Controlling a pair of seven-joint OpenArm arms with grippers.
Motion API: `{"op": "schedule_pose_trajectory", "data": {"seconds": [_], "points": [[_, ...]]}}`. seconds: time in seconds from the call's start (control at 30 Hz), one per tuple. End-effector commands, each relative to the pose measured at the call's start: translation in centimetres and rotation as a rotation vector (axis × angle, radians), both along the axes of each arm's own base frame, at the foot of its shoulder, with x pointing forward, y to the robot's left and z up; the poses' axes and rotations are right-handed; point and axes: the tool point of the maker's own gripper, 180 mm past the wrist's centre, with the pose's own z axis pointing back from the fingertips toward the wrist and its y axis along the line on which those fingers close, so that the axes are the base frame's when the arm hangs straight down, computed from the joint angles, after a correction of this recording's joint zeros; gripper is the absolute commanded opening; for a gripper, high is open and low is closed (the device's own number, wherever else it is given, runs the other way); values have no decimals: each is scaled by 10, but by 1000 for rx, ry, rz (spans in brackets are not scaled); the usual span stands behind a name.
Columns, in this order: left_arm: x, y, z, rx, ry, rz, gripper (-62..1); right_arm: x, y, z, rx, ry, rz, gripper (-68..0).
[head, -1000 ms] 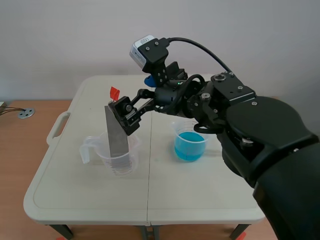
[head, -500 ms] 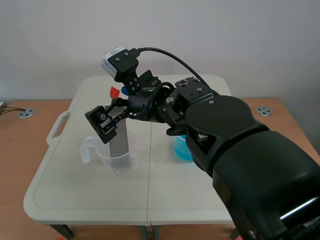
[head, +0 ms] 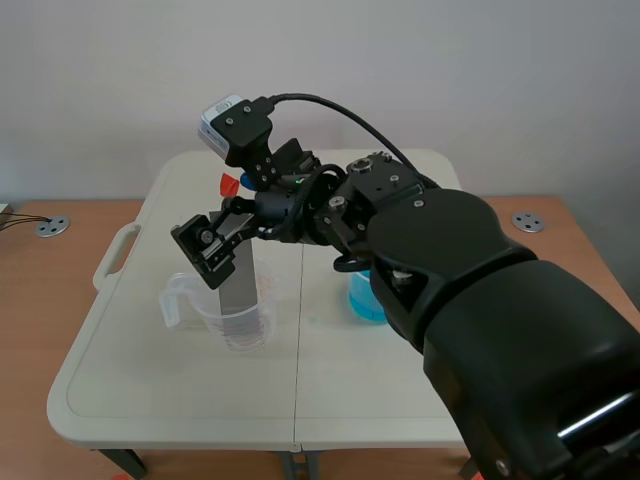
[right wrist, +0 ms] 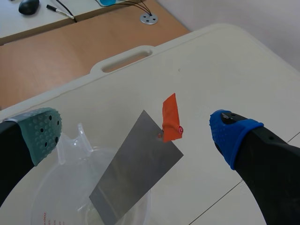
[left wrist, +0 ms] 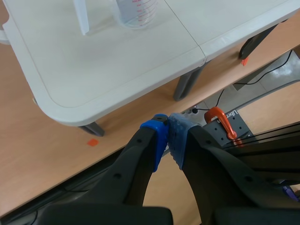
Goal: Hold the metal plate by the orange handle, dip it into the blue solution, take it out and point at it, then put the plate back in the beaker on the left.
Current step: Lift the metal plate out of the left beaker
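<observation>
Next, my right gripper grabs the metal plate by its orange handle (head: 229, 185), to dip the plate into the blue solution (head: 366, 298).
The metal plate (head: 242, 290) stands tilted in the clear left beaker (head: 238, 322), its orange handle (head: 229, 185) sticking up free. My right gripper (head: 225, 216) is open around the plate's top, coming in from the right across the table. In the right wrist view the plate (right wrist: 136, 164) and the handle (right wrist: 171, 118) lie between and just ahead of the spread fingers of the gripper (right wrist: 136, 132), touching neither pad. The beaker of blue solution (head: 366, 298) is mostly hidden behind the arm. My left gripper (left wrist: 168, 136) is shut on nothing, off the table's front edge above the floor.
The white folding table (head: 150, 390) has a carry handle (head: 115, 255) on its left edge. From the left wrist view the left beaker (left wrist: 136, 11) shows far ahead, with an orange clamp (left wrist: 220, 119) on the floor frame beneath.
My right arm has swung left: its gripper, a second ago at the plate's top edge, now sits further left and open around it. The plate stays in the left beaker.
</observation>
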Motion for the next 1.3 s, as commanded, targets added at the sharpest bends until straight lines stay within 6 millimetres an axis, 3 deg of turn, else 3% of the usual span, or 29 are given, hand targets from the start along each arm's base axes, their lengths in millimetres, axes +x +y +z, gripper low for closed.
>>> {"op": "schedule_pose_trajectory", "data": {"seconds": [0.0,0.17,0.77,0.97,1.27], "points": [[3,-2,4,-12,-18,-5,-594,6,14,27,53,-47,13,-100],[3,-2,5,-13,-19,-6,-594,6,14,27,54,-48,13,-252],[2,-2,3,4,-19,-19,-594,6,14,28,57,-50,14,-661],[2,-2,3,4,-19,-19,-594,5,14,29,68,-56,22,-662],[2,-2,3,4,-19,-19,-594,-11,15,37,135,-75,134,-662]]}}
